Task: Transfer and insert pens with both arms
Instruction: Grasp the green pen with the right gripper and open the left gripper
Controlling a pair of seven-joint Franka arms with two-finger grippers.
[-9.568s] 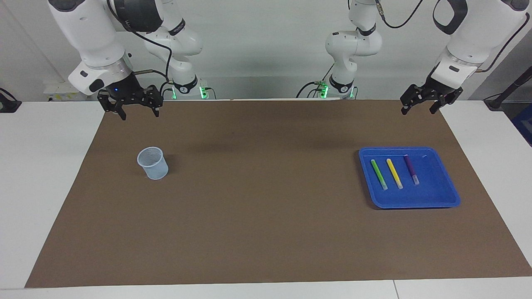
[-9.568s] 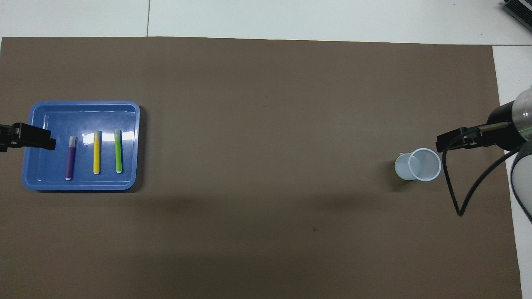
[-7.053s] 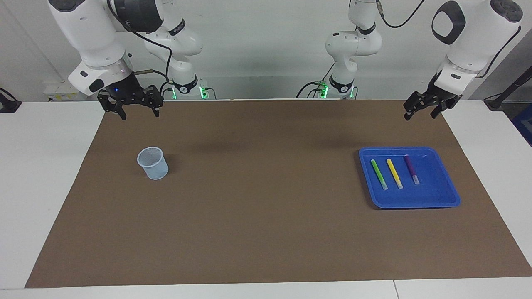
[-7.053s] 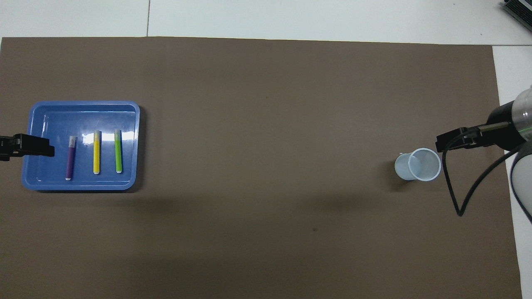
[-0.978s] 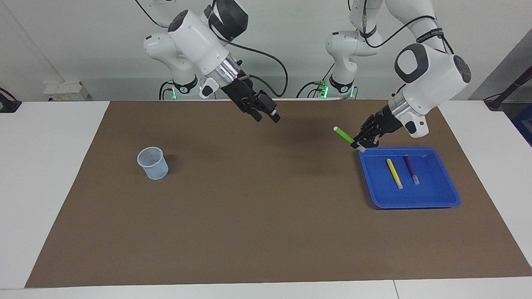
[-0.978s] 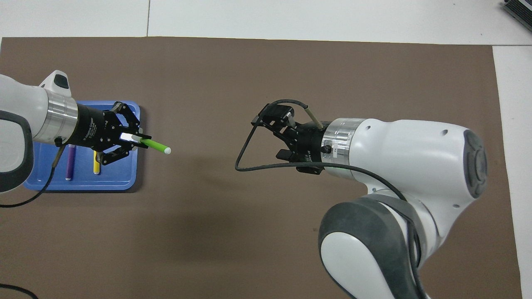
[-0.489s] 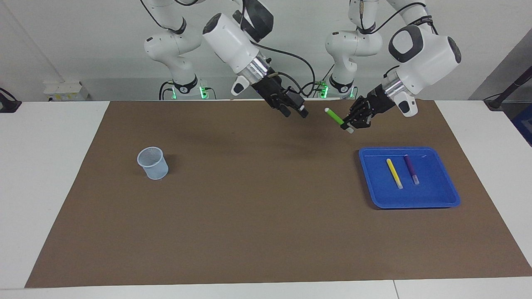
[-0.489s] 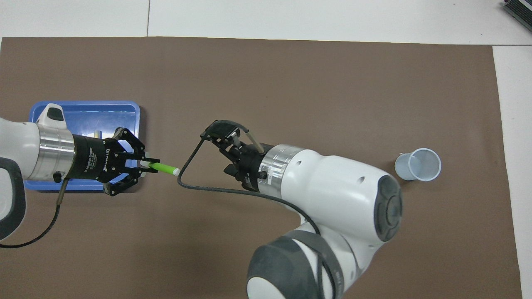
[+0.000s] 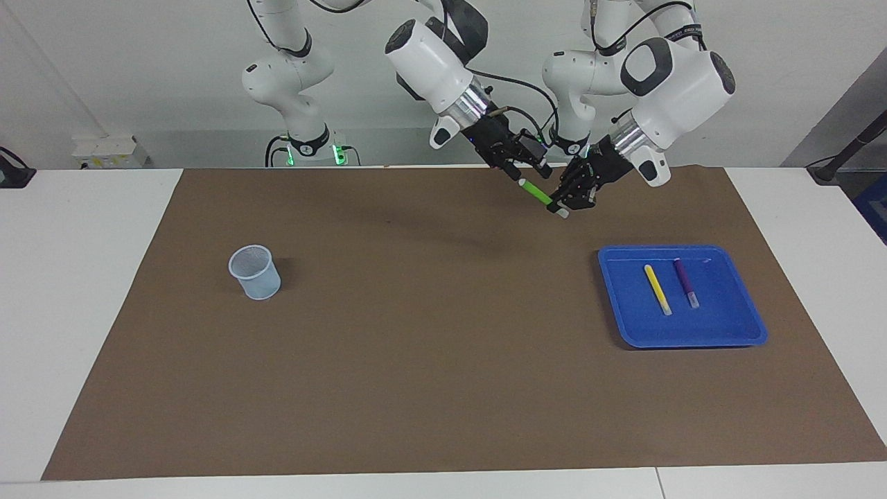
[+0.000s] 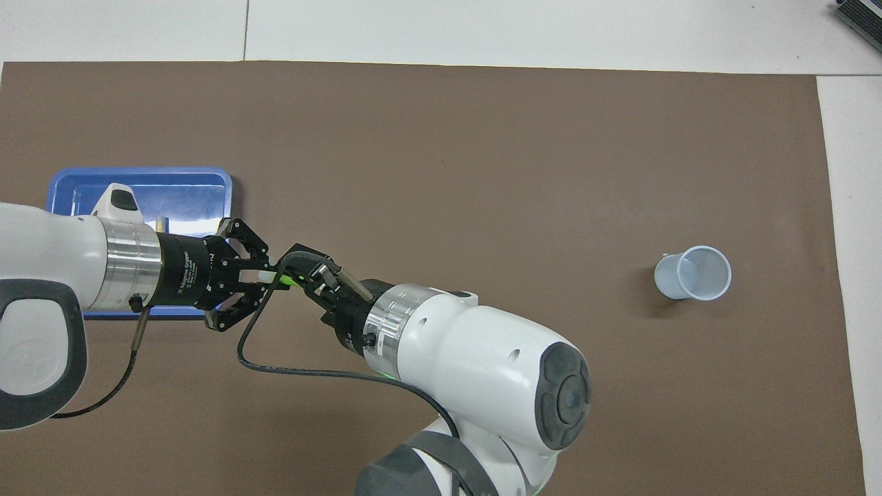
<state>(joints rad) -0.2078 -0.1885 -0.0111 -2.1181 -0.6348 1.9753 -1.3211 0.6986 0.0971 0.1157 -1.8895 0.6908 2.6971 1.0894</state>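
My right gripper grabs the green pen by its free green end (image 10: pixel 287 281) next, since my left gripper's fingers cover the whitish end (image 10: pixel 266 276).
My left gripper (image 9: pixel 567 203) is shut on the whitish end of the green pen (image 9: pixel 536 192) and holds it tilted in the air over the mat, between the tray and the table's middle. My right gripper (image 9: pixel 529 170) is open, with its fingers right at the pen's free end. In the overhead view the left gripper (image 10: pixel 265 277) and right gripper (image 10: pixel 308 270) meet over the green pen (image 10: pixel 283 279). The yellow pen (image 9: pixel 656 289) and purple pen (image 9: pixel 684 282) lie side by side in the blue tray (image 9: pixel 734 334).
A pale mesh cup (image 9: pixel 256 272) stands upright on the brown mat toward the right arm's end of the table; it also shows in the overhead view (image 10: pixel 696 273). There the left arm covers much of the blue tray (image 10: pixel 186 184).
The left gripper took the green pen from the tray, lifted it and carried it toward the table's middle. The right gripper swung from near the cup over to the pen's free end.
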